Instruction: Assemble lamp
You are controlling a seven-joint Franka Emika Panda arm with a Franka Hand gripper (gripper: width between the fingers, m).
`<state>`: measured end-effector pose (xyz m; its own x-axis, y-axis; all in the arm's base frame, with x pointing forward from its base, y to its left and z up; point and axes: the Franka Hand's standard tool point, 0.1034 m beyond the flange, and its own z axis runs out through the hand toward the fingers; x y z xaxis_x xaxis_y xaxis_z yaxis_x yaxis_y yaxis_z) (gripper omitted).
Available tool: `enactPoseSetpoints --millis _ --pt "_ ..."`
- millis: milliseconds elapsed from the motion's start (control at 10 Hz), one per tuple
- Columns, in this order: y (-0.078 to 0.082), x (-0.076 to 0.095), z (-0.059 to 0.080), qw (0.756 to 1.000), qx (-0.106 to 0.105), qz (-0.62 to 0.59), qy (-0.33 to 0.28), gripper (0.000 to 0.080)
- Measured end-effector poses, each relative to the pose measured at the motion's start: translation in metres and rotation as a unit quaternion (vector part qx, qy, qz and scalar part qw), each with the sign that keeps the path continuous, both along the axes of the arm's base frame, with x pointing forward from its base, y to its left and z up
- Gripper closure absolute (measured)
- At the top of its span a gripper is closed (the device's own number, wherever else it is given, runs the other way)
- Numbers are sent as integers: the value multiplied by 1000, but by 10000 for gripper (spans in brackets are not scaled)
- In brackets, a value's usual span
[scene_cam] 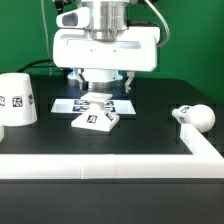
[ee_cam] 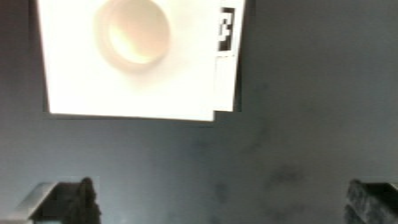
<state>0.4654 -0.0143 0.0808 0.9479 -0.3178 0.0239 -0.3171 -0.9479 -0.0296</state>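
Observation:
In the wrist view my fingers are short of the lamp base with table between them. My gripper moves toward its near edge next, before closing on it.
The flat square lamp base [scene_cam: 97, 118] stands upright on the dark table, tags on its sides. In the wrist view the base [ee_cam: 134, 60] shows its round socket and a tag on one edge. My gripper [scene_cam: 101, 86] hangs just above and behind the base, open and empty. In the wrist view my gripper [ee_cam: 217, 205] has its two fingers [ee_cam: 68, 203] far apart, with bare table between them. The cup-like shade [scene_cam: 18, 98] stands at the exterior view's left. The round bulb [scene_cam: 195, 117] lies on its side at the exterior view's right.
The marker board [scene_cam: 117, 103] lies flat behind the base, partly under my gripper. A low white rail [scene_cam: 110, 164] runs along the table's front and up the exterior view's right side, next to the bulb.

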Motion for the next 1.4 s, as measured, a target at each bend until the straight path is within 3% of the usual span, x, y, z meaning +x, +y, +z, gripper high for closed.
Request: enactPoseSetpoints --millis 400,600,1400 --pt "-15 -32 -3 1000 -1 11 -9 100" --pt "-14 -40 -7 1000 -1 10 -11 100" --pt "-9 -50 -37 1000 -6 22 4 100"
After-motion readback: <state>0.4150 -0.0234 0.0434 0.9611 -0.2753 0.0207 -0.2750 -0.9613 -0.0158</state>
